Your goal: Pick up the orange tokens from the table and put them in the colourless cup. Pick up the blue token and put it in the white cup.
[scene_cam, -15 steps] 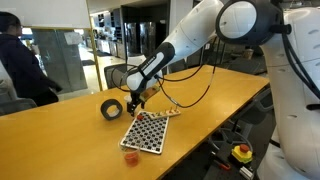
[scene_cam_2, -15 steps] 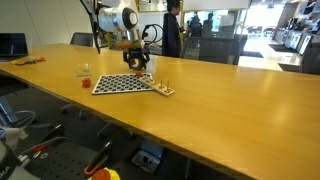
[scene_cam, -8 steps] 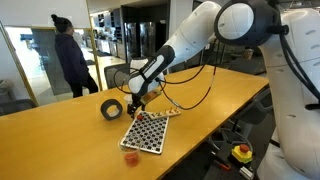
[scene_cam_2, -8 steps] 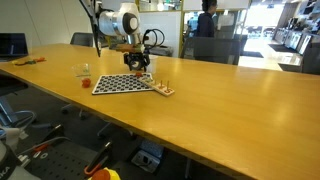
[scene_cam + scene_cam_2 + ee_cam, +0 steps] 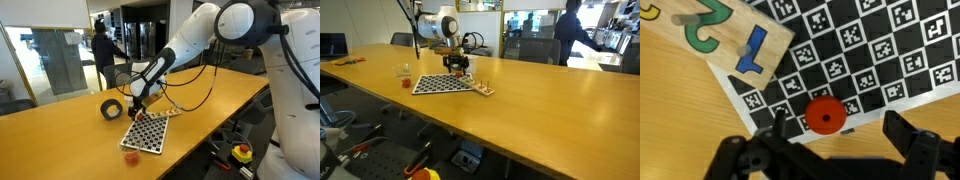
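My fingers are down beside the orange token, so it is time for my gripper to close on the token now.
An orange token lies on the far edge of a black-and-white checkered mat on the table. My gripper is open just above it, one finger on each side, holding nothing. In both exterior views the gripper hangs over the mat's far edge. The colourless cup stands on the table beside the mat with something red-orange in it. The blue token does not show.
A black tape roll lies on the table by the mat. A small wooden puzzle board with green and blue pieces lies against the mat's corner. A person walks in the background.
The arm and gripper have hardly moved. The person in the background has walked across behind the table.
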`<state>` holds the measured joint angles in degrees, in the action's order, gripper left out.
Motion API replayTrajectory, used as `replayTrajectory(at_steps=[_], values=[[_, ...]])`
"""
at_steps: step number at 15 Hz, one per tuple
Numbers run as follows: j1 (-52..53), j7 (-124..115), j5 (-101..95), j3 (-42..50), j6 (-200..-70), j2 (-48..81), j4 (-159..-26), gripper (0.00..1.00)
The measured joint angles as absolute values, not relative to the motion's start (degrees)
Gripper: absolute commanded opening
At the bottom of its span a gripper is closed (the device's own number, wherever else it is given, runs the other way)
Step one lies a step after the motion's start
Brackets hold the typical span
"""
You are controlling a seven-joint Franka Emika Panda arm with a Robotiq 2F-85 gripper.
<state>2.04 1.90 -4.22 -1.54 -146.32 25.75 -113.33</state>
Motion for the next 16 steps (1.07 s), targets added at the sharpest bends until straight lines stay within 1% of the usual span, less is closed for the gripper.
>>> replayTrajectory(at_steps=[1,2,3,4,6,9,11,16], values=[[2.0,1.9,-4.0,-1.5,-146.5,25.8,-113.5,0.83],[2.0,1.9,-3.7,-1.6,-146.6,25.8,-113.6,0.73],[2.0,1.9,-3.4,-1.6,-146.7,25.8,-113.7,0.66],[1.9,2.0,-3.0,-1.6,-146.7,25.8,-113.7,0.56],[1.6,2.0,-2.2,-1.8,-146.7,25.8,-113.7,0.42],[1.2,2.3,-0.7,-2.1,-146.8,25.6,-113.7,0.18],[1.0,2.4,-0.2,-2.2,-146.8,25.5,-113.7,0.21],[-0.6,6.0,1.2,-3.1,-146.7,25.0,-113.7,0.21]])
